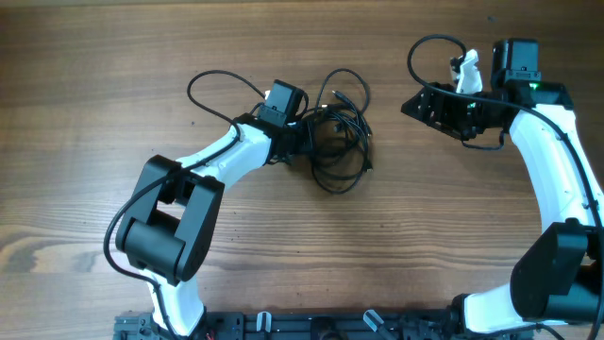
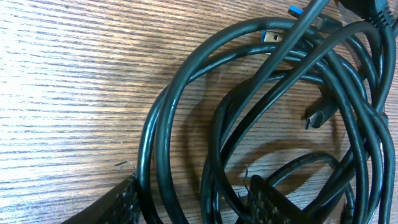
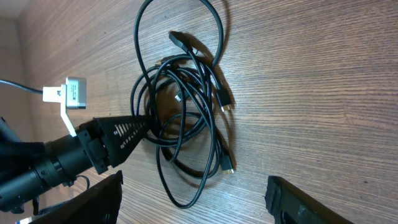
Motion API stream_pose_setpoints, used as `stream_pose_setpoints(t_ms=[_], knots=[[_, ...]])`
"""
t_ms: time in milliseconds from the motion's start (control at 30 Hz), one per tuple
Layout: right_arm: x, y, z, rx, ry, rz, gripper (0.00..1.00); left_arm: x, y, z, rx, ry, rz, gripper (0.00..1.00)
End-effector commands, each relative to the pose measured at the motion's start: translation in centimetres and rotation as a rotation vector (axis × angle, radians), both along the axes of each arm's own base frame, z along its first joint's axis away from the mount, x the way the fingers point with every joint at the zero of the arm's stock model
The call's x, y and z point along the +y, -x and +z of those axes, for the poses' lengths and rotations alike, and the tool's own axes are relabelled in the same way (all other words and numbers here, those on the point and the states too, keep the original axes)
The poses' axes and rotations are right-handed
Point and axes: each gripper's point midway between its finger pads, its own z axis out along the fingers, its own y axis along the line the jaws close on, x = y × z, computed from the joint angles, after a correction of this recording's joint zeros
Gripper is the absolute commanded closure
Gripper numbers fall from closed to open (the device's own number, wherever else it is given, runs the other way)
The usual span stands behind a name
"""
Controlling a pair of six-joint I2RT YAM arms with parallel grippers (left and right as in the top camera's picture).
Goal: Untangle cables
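Observation:
The left gripper takes hold of the cables by looped parts at the bundle's edge [image 1: 312,142] [image 2: 176,200] next. That leaves plug ends free to untangle the cables.
The cables [image 1: 338,132] lie as a tangled bundle of thin black loops with small plug ends in the middle of the wooden table. My left gripper [image 1: 304,132] is at the bundle's left edge. In the left wrist view its fingers [image 2: 194,186] stand apart with several strands [image 2: 249,124] running between them, not pinched. My right gripper [image 1: 408,106] is open and empty, to the right of the bundle and apart from it. In the right wrist view its fingers [image 3: 194,180] are wide apart, with the cables [image 3: 186,106] ahead of them and the left gripper [image 3: 118,140] at the bundle.
Thicker black wires [image 1: 212,80] loop off the left arm and the right arm [image 1: 425,52]. A black rail [image 1: 330,326] runs along the table's front edge, between the two arm bases.

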Motion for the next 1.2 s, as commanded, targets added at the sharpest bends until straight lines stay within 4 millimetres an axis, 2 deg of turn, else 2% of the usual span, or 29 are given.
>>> stream_pose_setpoints(t_ms=[0,167,300,600,900,1167], knots=[[-0.1,-0.1,0.4,-0.025,0.011,0.004,0.24,0.0,-0.1,-0.6,0.004,-0.013,-0.002,0.43],[-0.6,-0.3,0.2,-0.017,0.033,-0.021,0.24,-0.7,0.4,-0.6,0.007,-0.015,-0.021,0.37],[-0.6,-0.3,0.2,-0.017,0.033,-0.020,0.24,-1.4,0.8,-0.6,0.007,-0.015,-0.039,0.36],[-0.8,-0.1,0.0,-0.009,0.051,-0.025,0.24,-1.6,1.0,-0.6,0.008,-0.015,-0.045,0.47],[-0.8,-0.1,0.0,-0.009,0.051,-0.025,0.24,-1.6,1.0,-0.6,0.008,-0.015,-0.045,0.66],[-0.8,-0.1,-0.1,-0.009,0.051,-0.025,0.24,-1.5,1.1,-0.7,0.018,-0.016,-0.039,0.69]])
